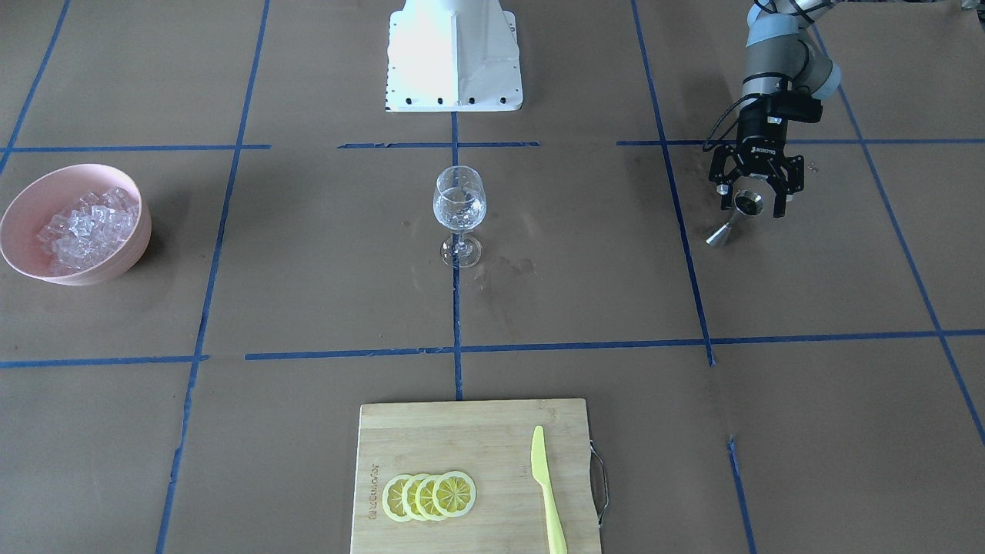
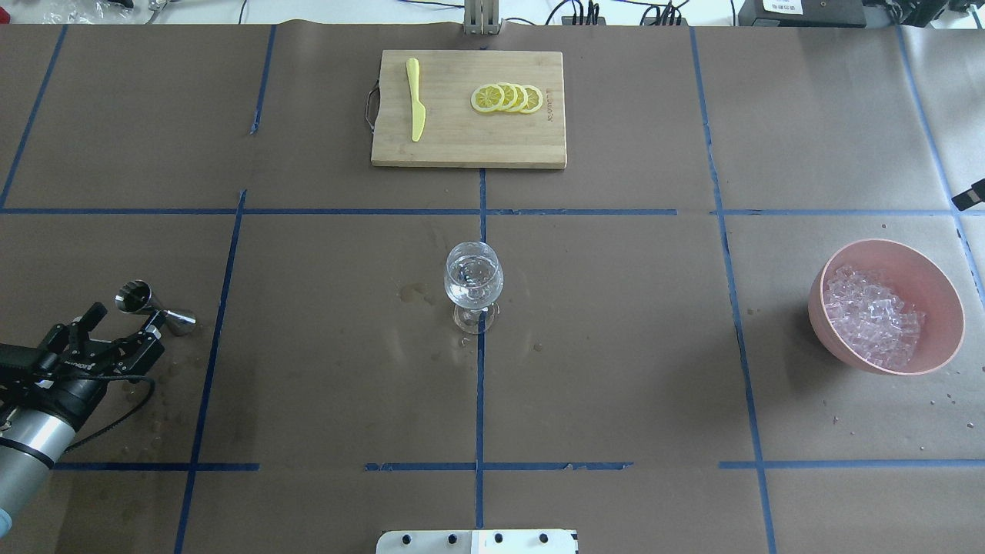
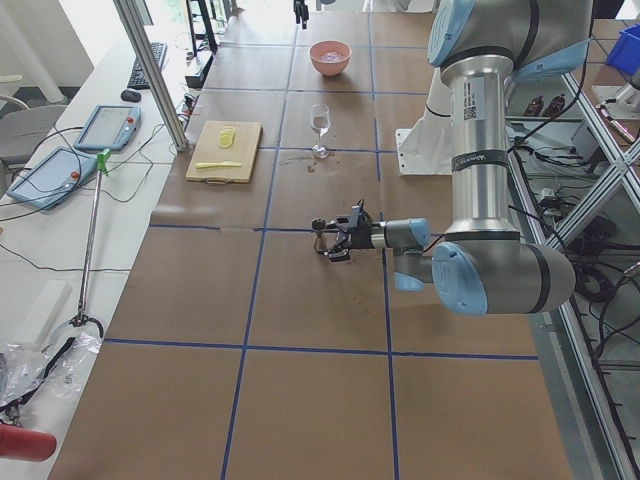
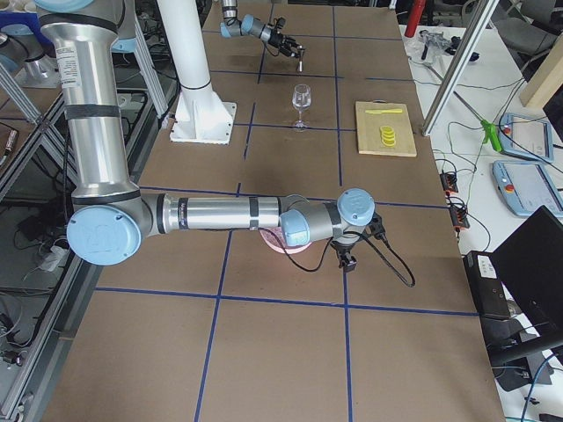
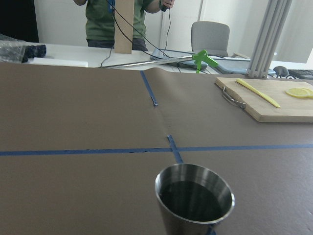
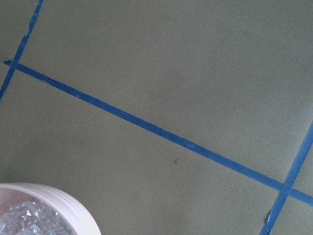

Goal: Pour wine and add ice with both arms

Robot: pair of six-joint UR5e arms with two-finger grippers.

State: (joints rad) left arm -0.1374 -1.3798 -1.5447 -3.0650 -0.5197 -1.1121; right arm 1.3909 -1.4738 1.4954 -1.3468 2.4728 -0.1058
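My left gripper next needs to grab the steel jigger (image 2: 154, 302) by its narrow middle part between the jigger's cups, to measure and pour the wine.
A wine glass (image 1: 459, 208) stands at the table's middle with a little clear wine in it; it also shows in the overhead view (image 2: 473, 281). A pink bowl (image 2: 950, 308) on my right holds the ice (image 2: 873, 317). My left gripper (image 1: 752, 206) is open, its fingers apart just behind an upright steel jigger (image 2: 154, 302), not closed on it. The jigger's cup (image 5: 194, 198) fills the bottom of the left wrist view. My right gripper (image 4: 346, 257) hangs beside the bowl, out past its far side. I cannot tell whether it is open or shut.
A wooden cutting board (image 2: 462, 146) at the far edge carries lemon slices (image 2: 508, 98) and a yellow knife (image 2: 415, 108). Wet spots lie around the glass foot and near the jigger. The bowl rim (image 6: 73, 205) shows at the bottom left of the right wrist view.
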